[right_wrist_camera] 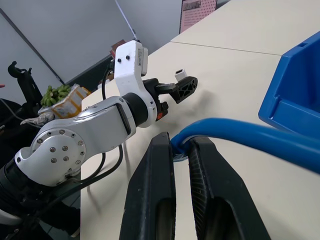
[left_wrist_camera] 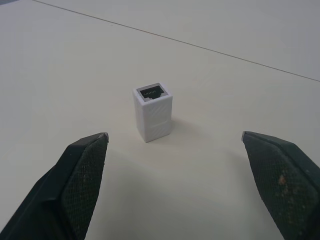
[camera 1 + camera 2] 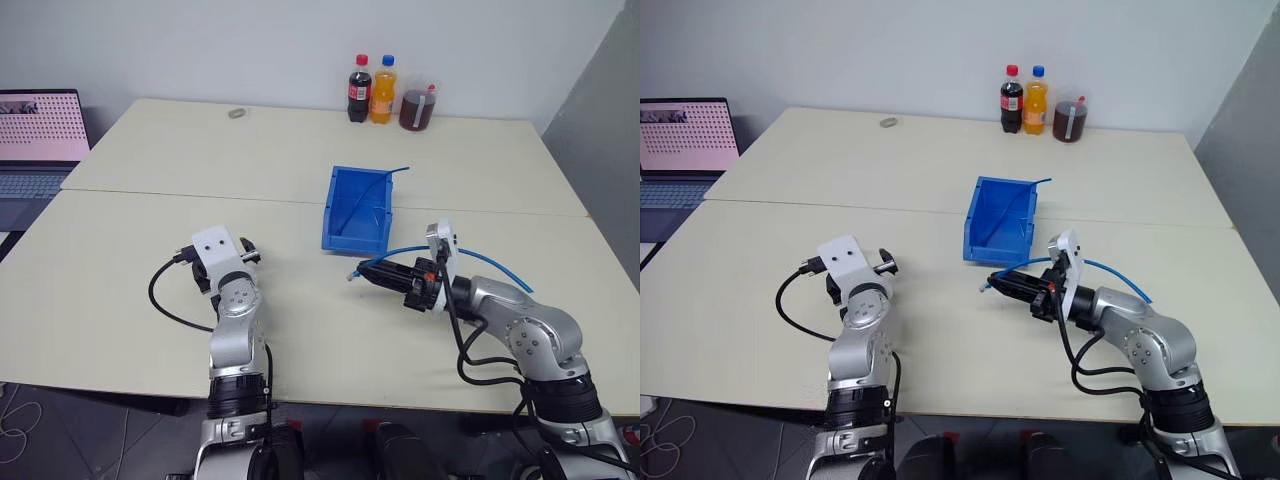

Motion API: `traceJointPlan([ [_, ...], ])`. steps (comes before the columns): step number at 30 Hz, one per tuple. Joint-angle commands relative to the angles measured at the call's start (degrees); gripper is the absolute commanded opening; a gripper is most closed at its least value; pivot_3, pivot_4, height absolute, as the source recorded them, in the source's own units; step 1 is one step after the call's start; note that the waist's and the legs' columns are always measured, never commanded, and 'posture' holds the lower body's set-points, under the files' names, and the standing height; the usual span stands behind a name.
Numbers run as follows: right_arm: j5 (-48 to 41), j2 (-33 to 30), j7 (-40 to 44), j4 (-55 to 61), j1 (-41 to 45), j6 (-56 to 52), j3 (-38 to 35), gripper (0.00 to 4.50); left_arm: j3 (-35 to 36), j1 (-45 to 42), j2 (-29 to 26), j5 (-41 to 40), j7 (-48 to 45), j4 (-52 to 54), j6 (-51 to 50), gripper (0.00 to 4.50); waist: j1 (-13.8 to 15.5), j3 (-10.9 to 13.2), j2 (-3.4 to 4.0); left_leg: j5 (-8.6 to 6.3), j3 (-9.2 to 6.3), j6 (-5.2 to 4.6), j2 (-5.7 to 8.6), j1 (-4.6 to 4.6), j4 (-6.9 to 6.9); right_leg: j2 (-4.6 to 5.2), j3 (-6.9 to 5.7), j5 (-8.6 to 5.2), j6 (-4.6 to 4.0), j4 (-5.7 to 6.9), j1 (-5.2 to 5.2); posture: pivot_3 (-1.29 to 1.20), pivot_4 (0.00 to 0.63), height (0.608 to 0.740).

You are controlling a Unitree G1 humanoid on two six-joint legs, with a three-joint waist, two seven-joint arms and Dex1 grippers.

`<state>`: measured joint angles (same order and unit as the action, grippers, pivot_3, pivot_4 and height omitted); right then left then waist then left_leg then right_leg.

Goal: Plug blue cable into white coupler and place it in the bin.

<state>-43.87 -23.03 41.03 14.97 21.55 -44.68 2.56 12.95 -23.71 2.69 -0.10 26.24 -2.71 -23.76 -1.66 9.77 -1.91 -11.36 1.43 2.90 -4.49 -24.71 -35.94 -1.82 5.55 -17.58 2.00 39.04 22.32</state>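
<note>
My left gripper should move toward the white coupler [image 2: 153, 111] before it closes. The coupler is beyond my left gripper's fingers, so they would miss it if they closed now.
The white coupler [image 2: 153, 111] stands upright on the table with its dark socket facing up. My left gripper [image 2: 174, 136] is open, one finger on each side of the coupler and a little short of it, touching nothing. In the right wrist view the coupler [image 1: 180, 75] shows just past the left gripper [image 1: 182, 87]. My right gripper [image 3: 366, 272] is shut on the blue cable [image 1: 240, 132] near its plug end [image 3: 352, 273], in front of the bin [image 3: 358, 208]. The cable arcs back to the right over the table.
A darker thin blue cable [image 3: 380, 190] lies in the bin and pokes over its far rim. Two bottles [image 3: 371, 90] and a cup of dark drink [image 3: 417, 107] stand at the table's back edge. A laptop [image 3: 38, 140] sits far left, a small greyish ring [image 3: 237, 113] at the back.
</note>
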Motion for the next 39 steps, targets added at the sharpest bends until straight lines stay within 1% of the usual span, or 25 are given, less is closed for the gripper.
traceJointPlan([
  [1, -0.1, -0.2, -0.1, 1.9, 0.5, 1.1, -1.6, 0.11, 0.2, -2.1, 0.1, 0.5, 0.7, -0.5, 1.3, 4.50, 0.0, 0.0, 0.00, 0.00, 0.00, 0.00, 0.00, 0.00, 0.00, 0.00, 0.00, 0.00, 0.00, 0.00, 0.00, 0.00, 0.150, 0.740],
  [6, 0.0, -0.1, -0.2, 1.9, 0.5, 1.1, -1.6, 0.11, 2.6, -5.4, -0.2, -0.2, 3.1, -4.5, 2.1, 4.50, 0.0, 0.0, 0.00, 0.00, 0.00, 0.00, 0.00, 0.00, -0.01, 0.00, 0.00, 0.01, 0.01, 0.01, 0.00, 0.00, 0.150, 0.740],
  [15, 0.3, 0.1, -0.2, 1.7, 0.6, 1.1, -1.3, 0.11, 5.6, -10.8, -2.8, -0.3, 5.5, -13.5, 4.8, 4.50, 0.0, 0.0, 0.00, 0.00, 0.01, 0.01, 0.01, 0.00, -0.02, 0.00, 0.00, 0.04, 0.02, 0.00, 0.00, 0.00, 0.150, 0.740],
  [20, 0.5, 0.2, -0.4, 2.0, 0.4, 1.1, -1.3, 0.11, 6.4, -12.7, -4.0, -0.7, 6.1, -17.6, 6.0, 4.50, 0.0, 0.0, 0.00, 0.01, 0.01, 0.01, 0.01, 0.00, -0.02, 0.00, 0.00, 0.05, 0.03, 0.00, 0.00, 0.00, 0.150, 0.740],
  [26, 0.6, 0.1, -0.5, 2.0, 0.4, 1.1, -1.3, 0.11, 6.2, -14.1, -5.1, -1.5, 4.5, -21.2, 7.9, 4.50, 0.0, 0.0, 0.00, 0.01, 0.01, 0.02, 0.01, 0.00, -0.02, 0.00, -0.01, 0.06, 0.02, 0.01, 0.00, 0.00, 0.150, 0.740],
  [29, 0.6, 0.1, -0.5, 2.1, 0.3, 1.1, -1.3, 0.11, 5.9, -14.2, -5.3, -1.4, 4.5, -21.7, 8.4, 4.01, 0.0, 0.0, 0.00, 0.01, 0.02, 0.02, 0.01, 0.00, -0.02, 0.01, -0.01, 0.14, -0.12, 0.01, 0.00, 0.00, 0.150, 0.740],
  [39, 0.7, 0.0, -0.5, 2.2, 0.2, 1.1, -1.2, 0.11, 5.9, -13.9, -5.2, -1.9, 4.2, -21.8, 9.4, 1.85, 0.0, 0.0, 0.00, 0.01, 0.02, 0.02, 0.01, 0.00, -0.02, 0.01, -0.01, 0.15, -0.12, 0.01, 0.00, 0.00, 0.150, 0.740],
])
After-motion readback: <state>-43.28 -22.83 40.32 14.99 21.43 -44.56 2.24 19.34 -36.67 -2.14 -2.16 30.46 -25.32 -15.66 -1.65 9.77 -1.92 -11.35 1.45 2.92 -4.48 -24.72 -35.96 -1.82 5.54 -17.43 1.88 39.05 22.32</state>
